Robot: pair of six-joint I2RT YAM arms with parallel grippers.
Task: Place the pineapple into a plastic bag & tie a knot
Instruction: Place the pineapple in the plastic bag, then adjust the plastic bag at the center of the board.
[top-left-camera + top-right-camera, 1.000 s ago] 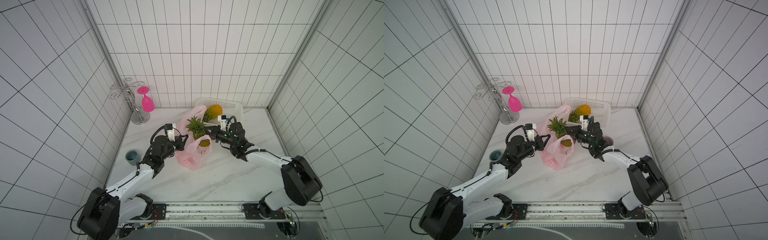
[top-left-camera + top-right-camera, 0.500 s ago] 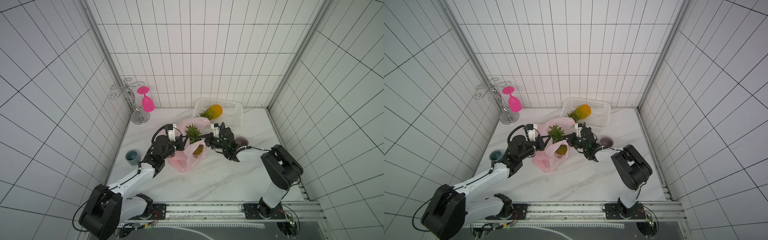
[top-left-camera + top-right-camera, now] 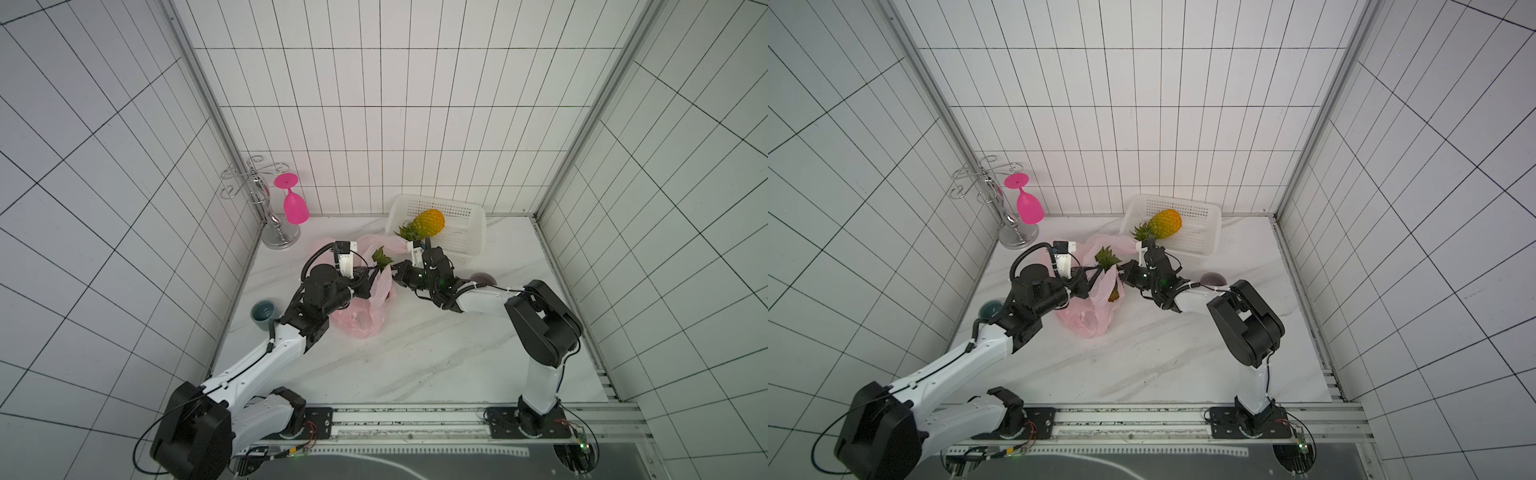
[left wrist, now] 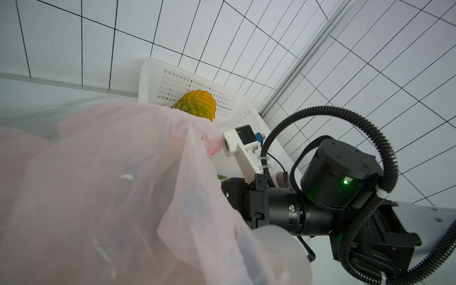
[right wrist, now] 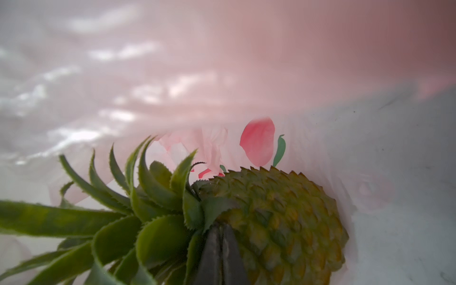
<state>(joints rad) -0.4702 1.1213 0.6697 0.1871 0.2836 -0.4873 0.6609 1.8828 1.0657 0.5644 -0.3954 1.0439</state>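
Observation:
Pink film is hanging from raised fingers beside leaves, so my left gripper needs to keep hold of the plastic bag until it has brought the bag's rim down about 3 cm. It's too early to let go.
A pineapple sits inside the pale-pink plastic bag, its green leaves poking out of the mouth and its body low in the film. In the right wrist view my right gripper is inside the bag's mouth, jaws pressed together at the base of the leaves. In a top view the right gripper is at the bag's right edge. My left gripper holds the bag's left rim; pink film hides its fingers in the left wrist view. The knot is out of view.
A second pineapple lies in a white perforated basket at the back wall. A pink goblet hangs on a silver rack at the back left. A grey-blue cup stands by the left wall, a mauve-grey one behind my right forearm.
The right gripper, the bag and the pineapple have shifted left. The pineapple has sunk deeper into the bag, and the right arm has stretched further left, uncovering the basket.

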